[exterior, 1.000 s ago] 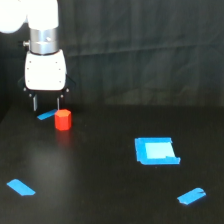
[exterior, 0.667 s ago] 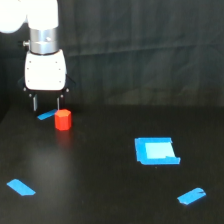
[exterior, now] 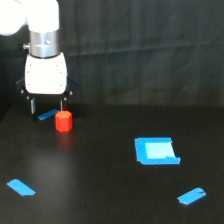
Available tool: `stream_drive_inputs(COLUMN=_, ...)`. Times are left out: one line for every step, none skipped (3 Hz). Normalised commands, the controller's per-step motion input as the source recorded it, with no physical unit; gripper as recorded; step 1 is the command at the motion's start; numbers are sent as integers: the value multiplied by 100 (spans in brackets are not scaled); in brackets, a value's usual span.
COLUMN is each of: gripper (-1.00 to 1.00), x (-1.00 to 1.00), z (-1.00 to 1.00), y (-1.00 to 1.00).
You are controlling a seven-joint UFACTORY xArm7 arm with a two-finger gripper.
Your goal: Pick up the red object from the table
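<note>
The gripper should next take hold of the red object's upright body (exterior: 64,122), so that it can pick the red object up off the table.
The red object (exterior: 63,121) is a small red-orange stubby cylinder standing upright on the black table (exterior: 100,180), at the exterior view's left. My gripper (exterior: 47,106) hangs from the white arm just above and to the left of it, fingers pointing down. The jaws stand apart and hold nothing. One thin dark fingertip (exterior: 62,105) sits right above the red object's top; the other is further left. I cannot tell whether that fingertip touches the red object.
A blue tape strip (exterior: 48,115) lies under the gripper. A blue square patch (exterior: 156,150) lies right of centre. More blue strips lie at the front left (exterior: 21,187) and front right (exterior: 191,195). A dark curtain hangs behind.
</note>
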Motion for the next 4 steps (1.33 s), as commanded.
stream_drive_inputs(gripper=95, x=52, z=-4, y=-80)
stream_drive_inputs(gripper=100, x=47, z=-22, y=-86)
stream_drive_inputs(gripper=94, x=52, z=-6, y=-65)
stream_drive_inputs(gripper=94, x=25, z=-23, y=-46)
